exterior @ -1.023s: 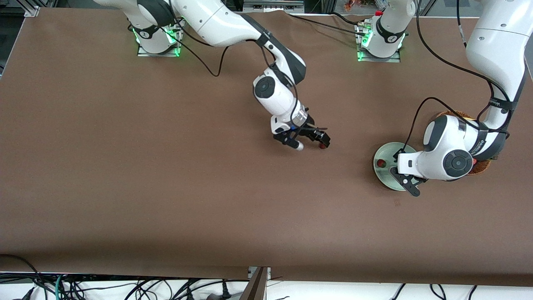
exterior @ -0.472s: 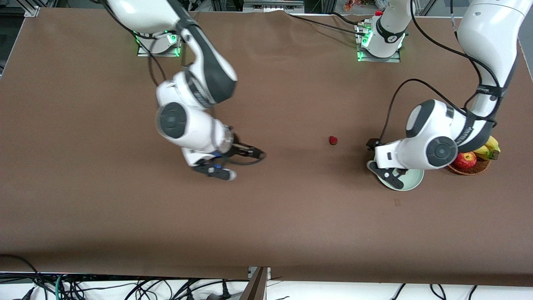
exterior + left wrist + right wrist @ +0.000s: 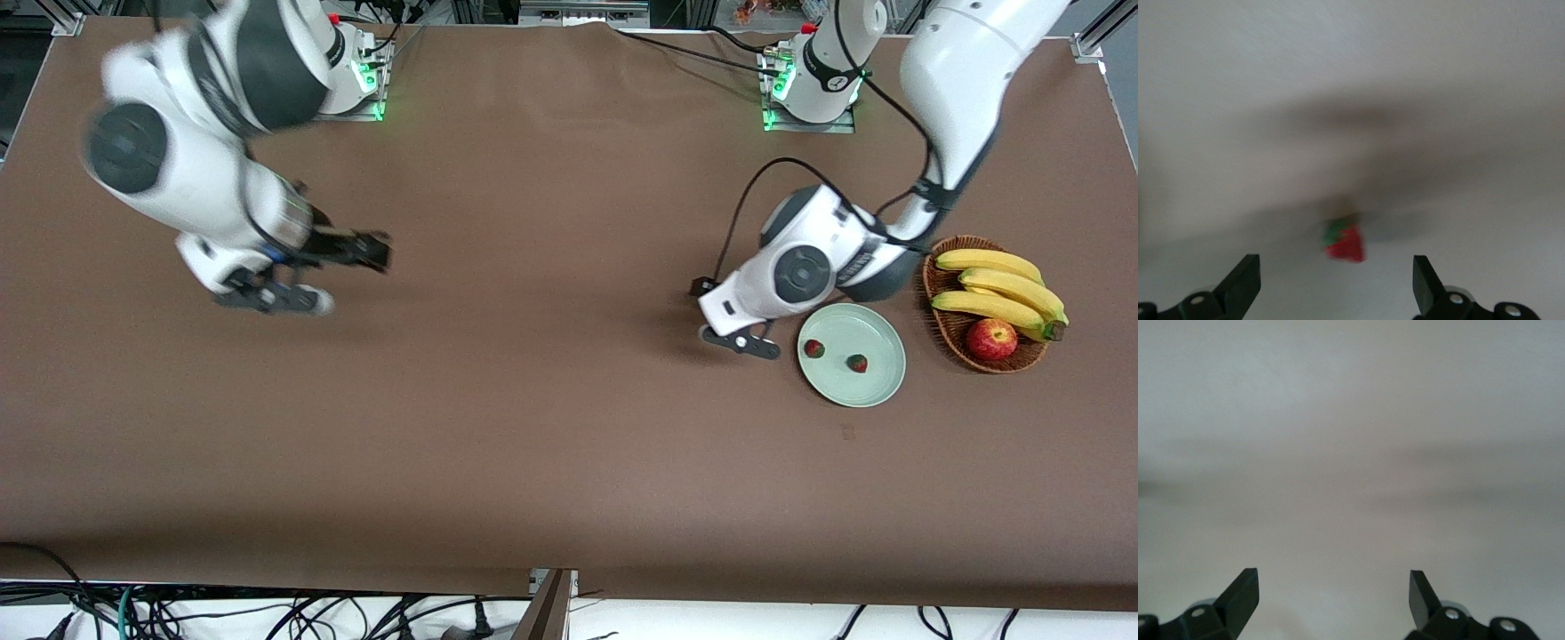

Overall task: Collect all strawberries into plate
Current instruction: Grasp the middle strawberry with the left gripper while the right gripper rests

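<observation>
My left gripper should lower about 4 cm toward the strawberry before closing on it, since the strawberry lies beyond its fingers and closing now would miss.
The pale green plate [image 3: 880, 384] lies next to the fruit basket and holds two strawberries [image 3: 813, 348] [image 3: 857, 363]. My left gripper [image 3: 722, 313] hangs open just beside the plate, toward the right arm's end of the table. In the left wrist view a third strawberry [image 3: 1345, 241] lies on the table just ahead of the open left gripper [image 3: 1336, 270]; the front view hides it under the hand. My right gripper [image 3: 331, 274] is open and empty, high over bare table near the right arm's end. The right wrist view shows its gripper [image 3: 1333, 587] and only tabletop.
A brown wicker basket [image 3: 951, 331] with bananas [image 3: 996, 284] and a red apple [image 3: 992, 338] stands beside the plate at the left arm's end of the table. Both arm bases stand along the edge farthest from the front camera.
My right gripper let a strawberry go on the table and swung away toward its own end. My left gripper opened over the plate and shifted off it to the loose strawberry.
</observation>
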Action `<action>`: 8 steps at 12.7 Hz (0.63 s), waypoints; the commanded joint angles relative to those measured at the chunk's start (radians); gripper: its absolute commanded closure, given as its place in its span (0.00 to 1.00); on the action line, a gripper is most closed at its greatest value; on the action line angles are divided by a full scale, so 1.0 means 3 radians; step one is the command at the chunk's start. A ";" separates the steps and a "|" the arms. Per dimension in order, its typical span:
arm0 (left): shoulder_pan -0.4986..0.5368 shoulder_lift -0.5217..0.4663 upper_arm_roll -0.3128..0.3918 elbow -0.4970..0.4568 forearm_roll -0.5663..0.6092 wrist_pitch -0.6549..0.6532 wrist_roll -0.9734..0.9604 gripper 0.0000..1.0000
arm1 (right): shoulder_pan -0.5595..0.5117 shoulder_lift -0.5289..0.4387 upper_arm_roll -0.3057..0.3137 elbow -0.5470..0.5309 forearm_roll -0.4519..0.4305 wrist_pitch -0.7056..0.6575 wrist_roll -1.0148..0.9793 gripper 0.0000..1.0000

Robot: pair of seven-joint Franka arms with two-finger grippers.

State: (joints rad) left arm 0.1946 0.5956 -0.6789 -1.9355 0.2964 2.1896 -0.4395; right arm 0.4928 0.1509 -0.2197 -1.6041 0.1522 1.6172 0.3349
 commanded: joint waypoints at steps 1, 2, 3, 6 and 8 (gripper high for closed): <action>-0.0035 -0.0007 0.0023 -0.0262 0.0263 0.0315 -0.0406 0.00 | -0.0445 -0.0513 0.0211 -0.0293 -0.0154 -0.0246 -0.0373 0.01; -0.0035 0.0029 0.0028 -0.0262 0.0412 0.0310 -0.0411 0.00 | -0.0568 -0.0539 0.0216 -0.0293 -0.0185 -0.0297 -0.0542 0.01; -0.0035 0.0034 0.0029 -0.0262 0.0448 0.0315 -0.0422 0.00 | -0.0599 -0.0595 0.0206 -0.0293 -0.0205 -0.0343 -0.0630 0.01; -0.0035 0.0131 0.0039 -0.0262 0.0500 0.0396 -0.0493 0.13 | -0.0600 -0.0682 0.0206 -0.0242 -0.0379 -0.0400 -0.0635 0.01; -0.0030 0.0167 0.0044 -0.0257 0.0546 0.0397 -0.0503 0.58 | -0.0574 -0.0631 0.0211 -0.0181 -0.0582 -0.0400 -0.0636 0.01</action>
State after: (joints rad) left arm 0.1806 0.6351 -0.6653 -2.0112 0.4217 2.2922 -0.5663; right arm 0.3222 -0.0348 -0.1704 -1.6675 0.0361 1.5034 0.1540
